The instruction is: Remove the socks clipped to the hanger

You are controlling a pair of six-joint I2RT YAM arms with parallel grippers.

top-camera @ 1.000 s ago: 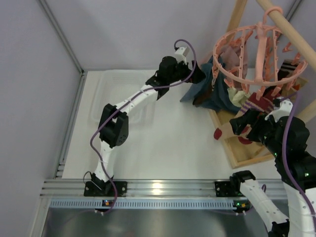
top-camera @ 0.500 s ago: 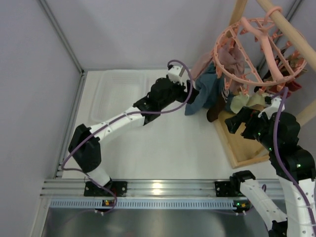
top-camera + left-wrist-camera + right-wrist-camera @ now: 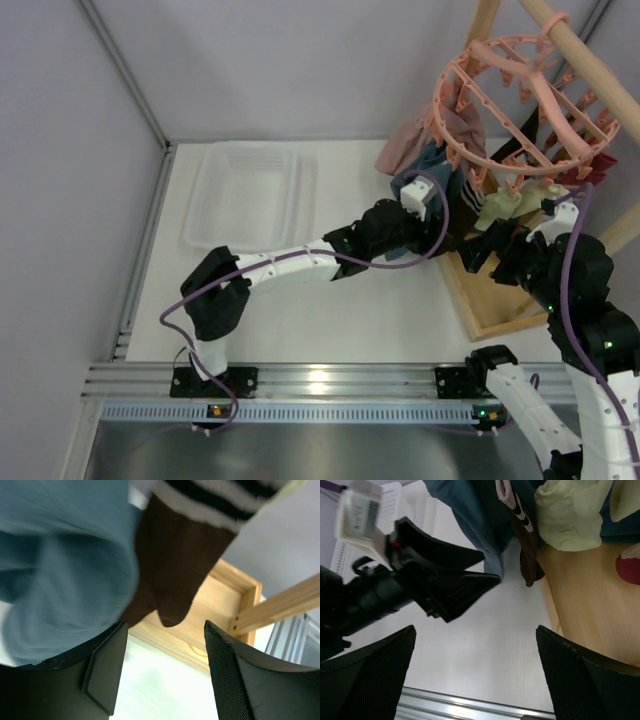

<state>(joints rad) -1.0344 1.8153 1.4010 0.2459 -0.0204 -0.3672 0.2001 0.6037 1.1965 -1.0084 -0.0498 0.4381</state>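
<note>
The left gripper takes hold of the dark brown sock (image 3: 175,570) by its dangling tip (image 3: 170,606) next, which leaves its clipped striped cuff free for unclipping.
The salmon-pink hanger (image 3: 520,110) hangs from the wooden pole at top right. Socks dangle from its clips: a dark brown sock (image 3: 175,570) with a striped cuff, also in the right wrist view (image 3: 527,550), and a cream-yellow sock (image 3: 567,517) (image 3: 500,212). A red sock (image 3: 629,567) hangs from the hanger. My left gripper (image 3: 165,665) (image 3: 445,215) is open and empty, just below the tip of the brown sock and beside the teal cloth (image 3: 65,570). My right gripper (image 3: 475,675) (image 3: 482,252) is open and empty, higher up, with the left gripper (image 3: 445,587) in its view.
The wooden frame's base (image 3: 490,310) lies on the table at the right, and its pole (image 3: 590,60) crosses above. A dusty-pink garment (image 3: 405,145) hangs at the hanger's left. A clear plastic tray (image 3: 250,195) sits at the back left.
My left arm has swung from the back of the table forward and right, ending under the hanging socks. The hanger has swung and tilted. My right arm has shifted slightly.
</note>
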